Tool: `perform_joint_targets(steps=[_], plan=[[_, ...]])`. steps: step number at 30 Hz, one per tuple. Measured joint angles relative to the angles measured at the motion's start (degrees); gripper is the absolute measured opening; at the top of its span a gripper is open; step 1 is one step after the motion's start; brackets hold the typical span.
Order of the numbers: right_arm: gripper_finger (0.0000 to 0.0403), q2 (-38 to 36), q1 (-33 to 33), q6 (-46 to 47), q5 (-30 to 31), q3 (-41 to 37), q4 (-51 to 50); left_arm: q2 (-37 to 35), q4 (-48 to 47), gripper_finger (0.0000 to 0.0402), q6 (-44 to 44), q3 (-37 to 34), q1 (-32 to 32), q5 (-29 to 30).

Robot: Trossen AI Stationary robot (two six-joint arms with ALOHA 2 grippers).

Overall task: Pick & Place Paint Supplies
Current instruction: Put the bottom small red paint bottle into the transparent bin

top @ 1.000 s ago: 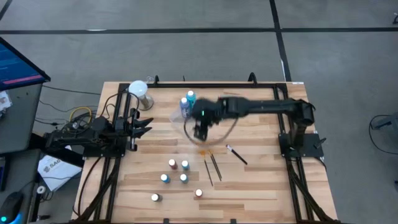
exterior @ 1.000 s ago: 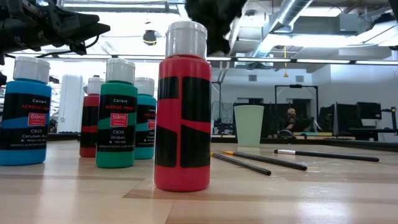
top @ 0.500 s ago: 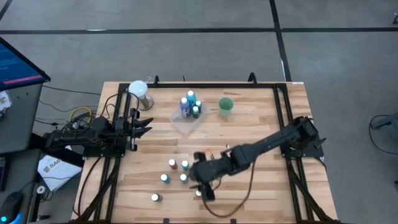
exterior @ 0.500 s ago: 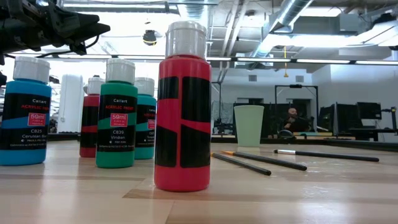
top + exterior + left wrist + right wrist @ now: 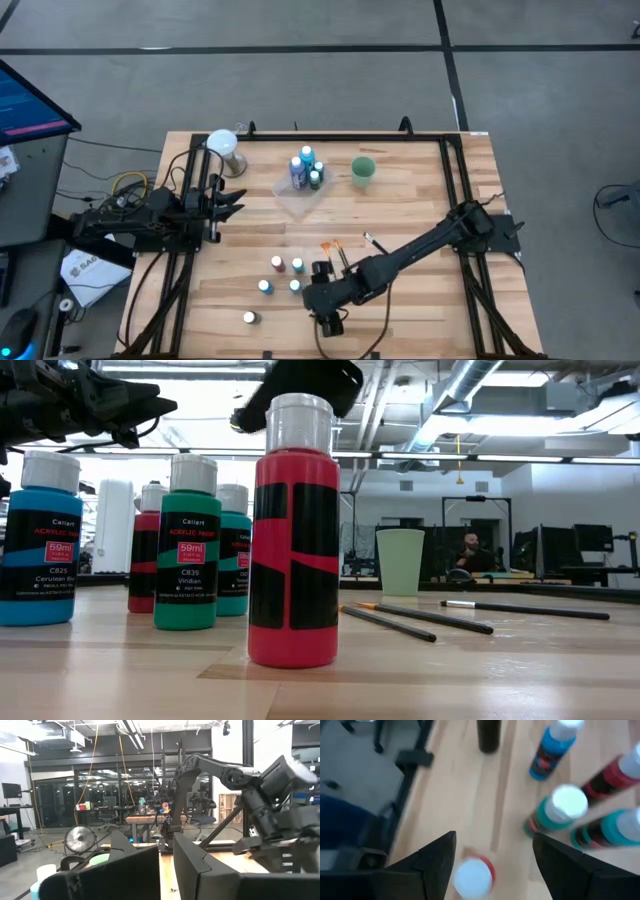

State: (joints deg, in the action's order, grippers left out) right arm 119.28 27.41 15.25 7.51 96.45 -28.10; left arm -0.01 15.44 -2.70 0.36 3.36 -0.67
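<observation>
The cap is off to one side, below my fingers, so my right gripper now lines up with it and lowers before closing on the white cap.
My right gripper is open and points down over a red paint bottle with a white cap, which stands upright on the table near its near edge. In the right wrist view the fingers stand on either side of the cap, apart from it. Several more small bottles stand upright to its left. Three thin brushes, two orange-tipped, lie flat beside my right arm. My left gripper waits at the table's left edge, open by a narrow gap.
A clear tray at the far middle holds four bottles. A green cup stands to its right and a white lamp-like thing at the far left. A black paint bottle stands by the near edge.
My right gripper has swung from over the tray at the far side toward the table's near edge and now hangs over the red bottle. In the low view it left the picture and has come back in above the bottle's cap. The bottles and brushes on the table have not moved.
</observation>
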Motion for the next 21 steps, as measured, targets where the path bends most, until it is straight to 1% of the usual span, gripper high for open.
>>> perform_joint_targets(steps=[2, 6, 10, 12, 15, 21], plan=[[0.0258, -0.1, 0.5, 0.3, 0.0, -0.1, -2.7, 0.0, 0.1, 0.0001, 0.0, 0.0, 0.0, 0.0], [0.0258, 1.8, 1.6, 0.5, 0.0, -0.1, -2.9, 0.0, 0.1, 0.0001, 0.0, 0.0, 0.0, 0.0], [0.0257, 2.0, 2.3, 1.8, 0.1, -0.1, -3.0, 0.0, 0.1, 0.0001, 0.0, 0.0, 0.0, 0.0], [0.0255, 2.0, 2.2, 2.4, 1.1, -0.3, -2.9, 0.0, 0.0, 0.0001, 0.0, 0.0, 0.0, 0.0], [0.0247, 2.0, 2.2, 2.8, 2.9, -0.4, -2.9, 0.0, 0.0, 0.0001, 0.0, 0.0, 0.0, 0.0], [0.0218, 2.0, 2.3, 2.8, 3.0, -0.4, -3.2, 0.0, 0.0, 0.0001, 0.0, 0.0, 0.0, 0.0]])
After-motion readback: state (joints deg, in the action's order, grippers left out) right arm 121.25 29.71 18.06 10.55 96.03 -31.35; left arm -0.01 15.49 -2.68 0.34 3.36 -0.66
